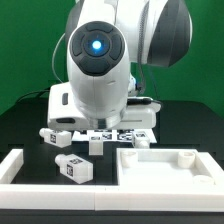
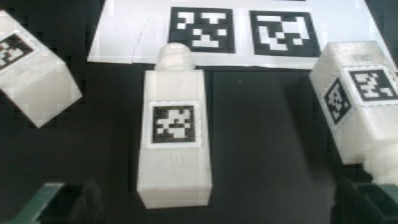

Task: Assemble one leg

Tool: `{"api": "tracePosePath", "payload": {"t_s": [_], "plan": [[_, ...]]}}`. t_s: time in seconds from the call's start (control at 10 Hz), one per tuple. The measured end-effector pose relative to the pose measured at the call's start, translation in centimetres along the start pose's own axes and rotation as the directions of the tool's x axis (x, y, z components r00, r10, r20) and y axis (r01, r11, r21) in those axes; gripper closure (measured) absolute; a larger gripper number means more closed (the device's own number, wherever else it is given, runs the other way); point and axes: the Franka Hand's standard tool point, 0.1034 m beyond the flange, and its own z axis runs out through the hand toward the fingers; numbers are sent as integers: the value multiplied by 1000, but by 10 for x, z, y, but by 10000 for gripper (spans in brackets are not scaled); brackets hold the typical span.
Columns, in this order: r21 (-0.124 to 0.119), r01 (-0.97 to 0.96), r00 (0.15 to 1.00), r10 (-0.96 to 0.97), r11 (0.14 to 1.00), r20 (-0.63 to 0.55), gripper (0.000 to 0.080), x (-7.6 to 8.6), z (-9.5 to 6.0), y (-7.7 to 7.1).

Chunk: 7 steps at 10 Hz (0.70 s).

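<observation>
My fingers are high above the leg's blocky end [image 2: 175,185] and would miss the leg if closed now, so my gripper must go lower first.
In the wrist view a white leg [image 2: 175,125] with a black-and-white tag lies lengthwise on the black table. Its blocky end reaches in between my fingertips. My gripper [image 2: 210,205] is open. Its dark fingers [image 2: 43,205] stand wide apart on either side of that end, without touching it. A second leg [image 2: 32,70] lies to one side and a third leg [image 2: 365,95] to the other. In the exterior view the arm hangs low over the middle leg [image 1: 97,144] and hides the gripper.
The marker board [image 2: 205,30] lies just past the leg's thin end. In the exterior view a further leg [image 1: 75,168] lies near the front. The big white panel with raised rims [image 1: 165,170] is at the front right. A white rail [image 1: 18,165] runs along the front left.
</observation>
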Motion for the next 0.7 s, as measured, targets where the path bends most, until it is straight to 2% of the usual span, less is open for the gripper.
{"api": "tracePosePath", "payload": {"t_s": [0.2,0.3,0.5,0.7], "plan": [[12,-27,998,26,1000,56,151,3,26,18],[12,-29,998,28,1000,65,151,5,31,19],[11,-28,998,27,1000,61,151,6,30,18],[10,-41,995,40,999,93,151,5,40,13]]}}
